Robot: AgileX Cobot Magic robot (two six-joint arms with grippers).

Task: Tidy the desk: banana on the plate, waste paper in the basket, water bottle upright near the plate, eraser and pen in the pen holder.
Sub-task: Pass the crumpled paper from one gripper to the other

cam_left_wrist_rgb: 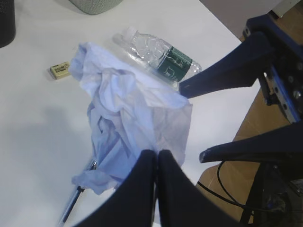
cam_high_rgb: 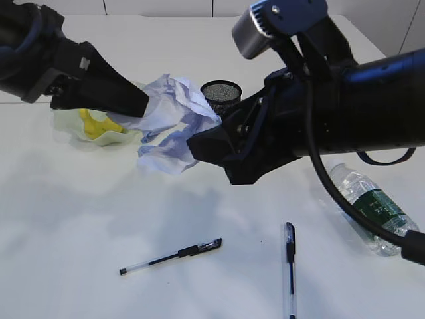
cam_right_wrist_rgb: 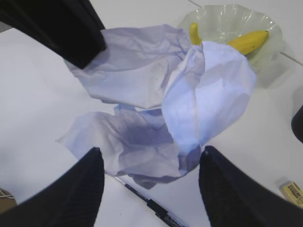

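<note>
My right gripper should next take the waste paper by its lower fold to tidy it up, as that fold sticks out between the open fingers while the loose sheet [cam_right_wrist_rgb: 125, 142] hangs slack.
The crumpled waste paper [cam_high_rgb: 174, 113] hangs above the desk [cam_high_rgb: 66, 219], half unfolded. My left gripper [cam_high_rgb: 142, 106] is shut on its upper edge, fingers pressed together on the sheet [cam_left_wrist_rgb: 156, 153]. My right gripper [cam_right_wrist_rgb: 150, 152] stands open, its fingers either side of the paper's lower folds [cam_right_wrist_rgb: 142, 146] without pinching them. The banana [cam_right_wrist_rgb: 248, 41] lies in the pale green plate [cam_right_wrist_rgb: 227, 16]. The water bottle [cam_high_rgb: 372, 207] lies on its side at the right. The yellow eraser [cam_left_wrist_rgb: 60, 70] rests on the desk. Two pens [cam_high_rgb: 172, 255] [cam_high_rgb: 289, 266] lie near the front. The pen holder [cam_high_rgb: 221, 94] stands behind the paper.
The sage-green basket [cam_left_wrist_rgb: 94, 4] shows only at the top edge of the left wrist view. Both arms meet over the middle of the desk. The table's right edge [cam_left_wrist_rgb: 236, 109] runs close beside the bottle.
</note>
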